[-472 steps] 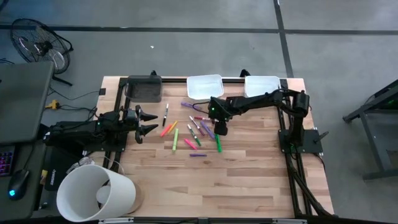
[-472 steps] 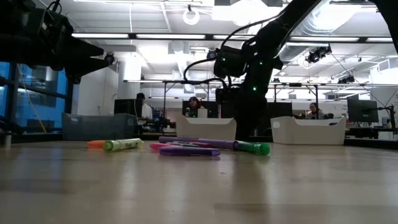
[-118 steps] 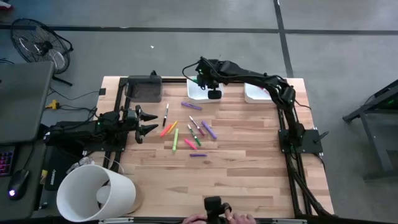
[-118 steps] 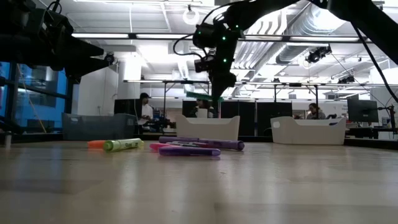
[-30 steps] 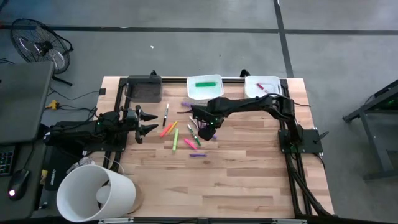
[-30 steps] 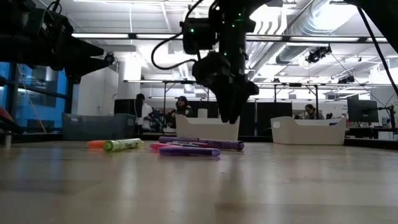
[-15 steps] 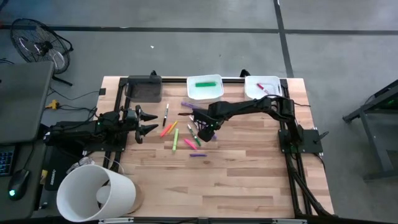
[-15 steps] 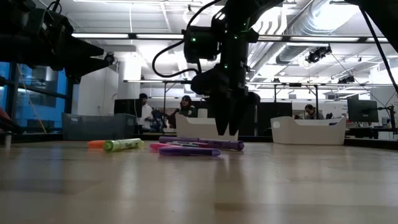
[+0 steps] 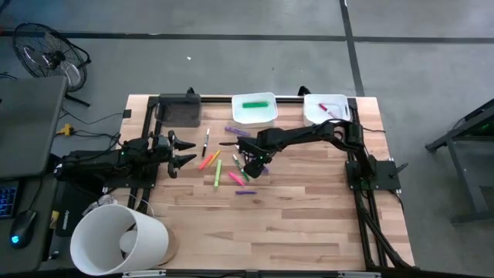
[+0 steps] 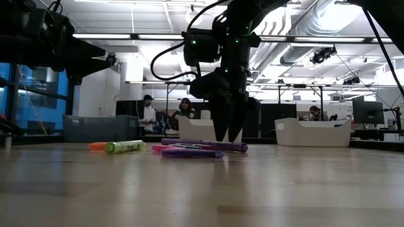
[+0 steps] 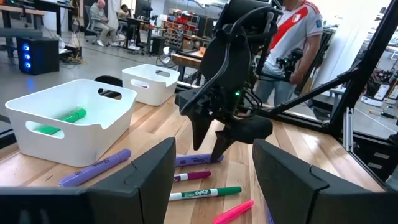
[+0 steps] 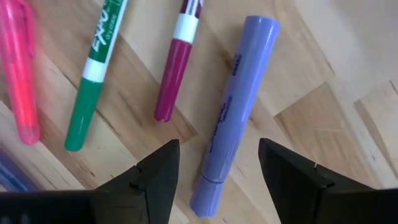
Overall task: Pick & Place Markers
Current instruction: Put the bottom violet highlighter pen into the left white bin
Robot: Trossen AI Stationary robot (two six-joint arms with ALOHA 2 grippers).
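Observation:
Next, my right gripper grabs the purple marker by its ringed end [image 12: 210, 186], to place it in the white tray holding the green marker.
Several markers [image 9: 231, 164] lie loose on the wooden table: black [image 9: 206, 141], orange and pink [image 9: 207, 160], yellow-green [image 9: 218, 174], green, and purple ones. My right gripper [image 9: 254, 164] hangs open just above the cluster, fingers pointing down [image 10: 227, 135]. In the right wrist view its two fingers stand on either side of a flat-lying purple marker [image 12: 233, 112] without touching it; a magenta marker [image 12: 177, 62], a green one [image 12: 96, 74] and a pink one [image 12: 18, 68] lie beside it. My left gripper [image 9: 185, 150] waits open at the table's left side.
At the far edge stand two white trays: one [image 9: 238, 117] holds a green marker [image 9: 255, 104], the other [image 9: 312, 117] a red one [image 9: 327, 109]. A dark bin [image 9: 179, 110] sits at the far left, and a white bucket [image 9: 120, 239] off the near-left corner. The table's near half is bare wood.
My right gripper has come down over the marker cluster, shifting slightly toward the table's left and near edge, until its fingertips hang just above the purple marker. A green marker has moved into the left white tray.

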